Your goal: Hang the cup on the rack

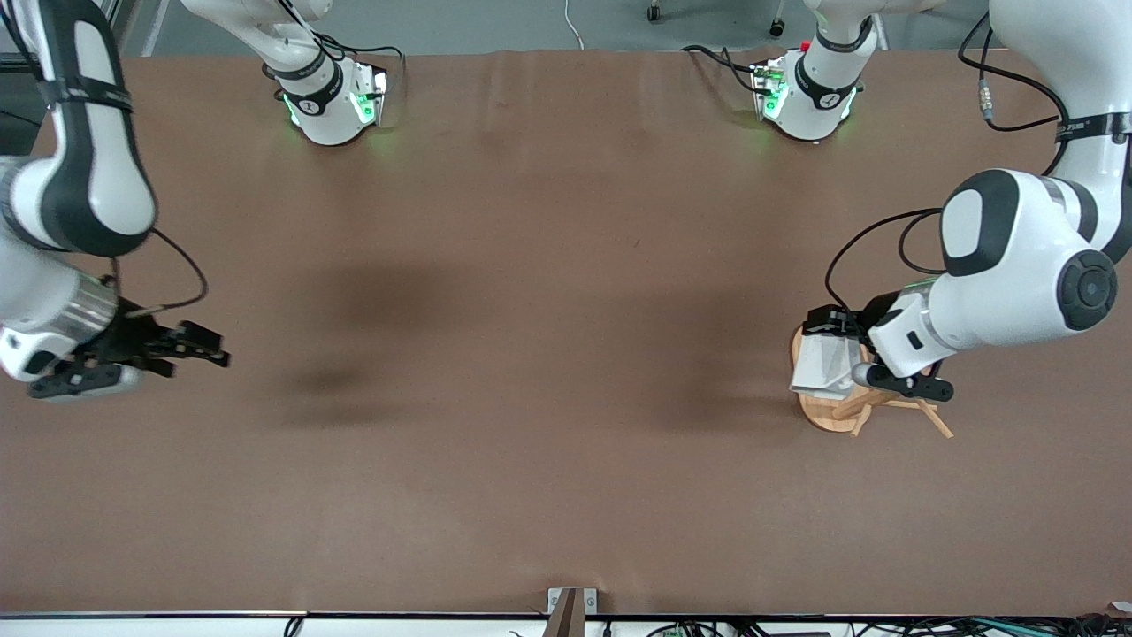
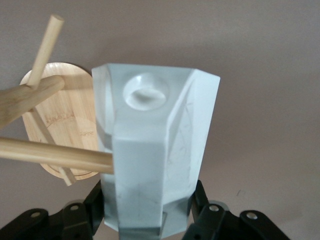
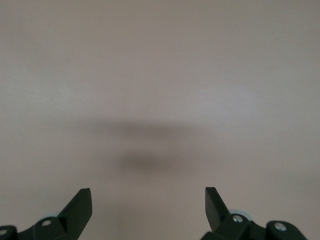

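My left gripper should keep the cup: the peg's tip only reaches the handle's near side and must stick out past the handle first. I should move the cup about 3 cm toward the rack's post and about 1 cm down, then let go.
My left gripper (image 1: 862, 354) is shut on the white faceted cup (image 1: 824, 361) and holds it over the bamboo rack (image 1: 831, 414) near the left arm's end of the table. In the left wrist view the cup (image 2: 155, 150) sits between the black fingers (image 2: 95, 202), with a round hollow in its handle tab (image 2: 146, 91). One slanted peg (image 2: 55, 152) runs in behind the cup's handle. The rack's post (image 2: 25, 97) and oval base (image 2: 67, 112) lie beside the cup. My right gripper (image 1: 208, 347) is open and empty over bare table, as its wrist view (image 3: 147, 212) shows.
The brown table (image 1: 531, 354) is bare apart from the rack. The two arm bases (image 1: 332, 102) (image 1: 809, 93) stand along the edge farthest from the front camera. More pegs of the rack (image 1: 933, 418) stick out toward the front camera.
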Motion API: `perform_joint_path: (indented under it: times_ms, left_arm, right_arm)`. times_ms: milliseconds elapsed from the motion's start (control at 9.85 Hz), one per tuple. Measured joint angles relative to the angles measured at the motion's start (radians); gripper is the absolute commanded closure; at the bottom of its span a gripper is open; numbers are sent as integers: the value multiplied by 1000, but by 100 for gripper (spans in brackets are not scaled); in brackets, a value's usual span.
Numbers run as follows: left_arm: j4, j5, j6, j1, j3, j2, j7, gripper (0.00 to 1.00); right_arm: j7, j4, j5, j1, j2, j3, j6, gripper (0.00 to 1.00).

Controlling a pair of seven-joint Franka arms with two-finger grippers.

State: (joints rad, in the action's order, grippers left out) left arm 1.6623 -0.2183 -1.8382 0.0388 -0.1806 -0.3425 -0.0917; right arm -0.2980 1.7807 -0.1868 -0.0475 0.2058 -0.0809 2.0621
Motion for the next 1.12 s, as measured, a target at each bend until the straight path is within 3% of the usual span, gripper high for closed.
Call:
perform_joint_path:
  times_ms: [305, 609, 711, 812, 914, 1117]
  left_arm:
    - [0, 0, 0, 5, 2, 0, 13, 99]
    - [20, 0, 3, 33, 7, 1, 19, 96]
    - [28, 0, 3, 35, 11, 1, 37, 80]
    - [31, 0, 14, 35, 12, 2, 58, 5]
    - [31, 0, 36, 34, 12, 4, 66, 0]
    - [30, 0, 93, 35, 15, 28, 75, 0]
  right_arm:
    - [169, -75, 49, -8, -77, -16, -139, 0]
    - [338, -92, 107, -51, -197, 60, -334, 0]
    - [357, -119, 113, -59, -225, 71, -403, 0]
    - [362, -171, 115, -65, -237, 65, -478, 0]
    - [357, -222, 115, -71, -241, 46, -525, 0]
    - [334, -261, 115, -81, -240, 28, -559, 0]
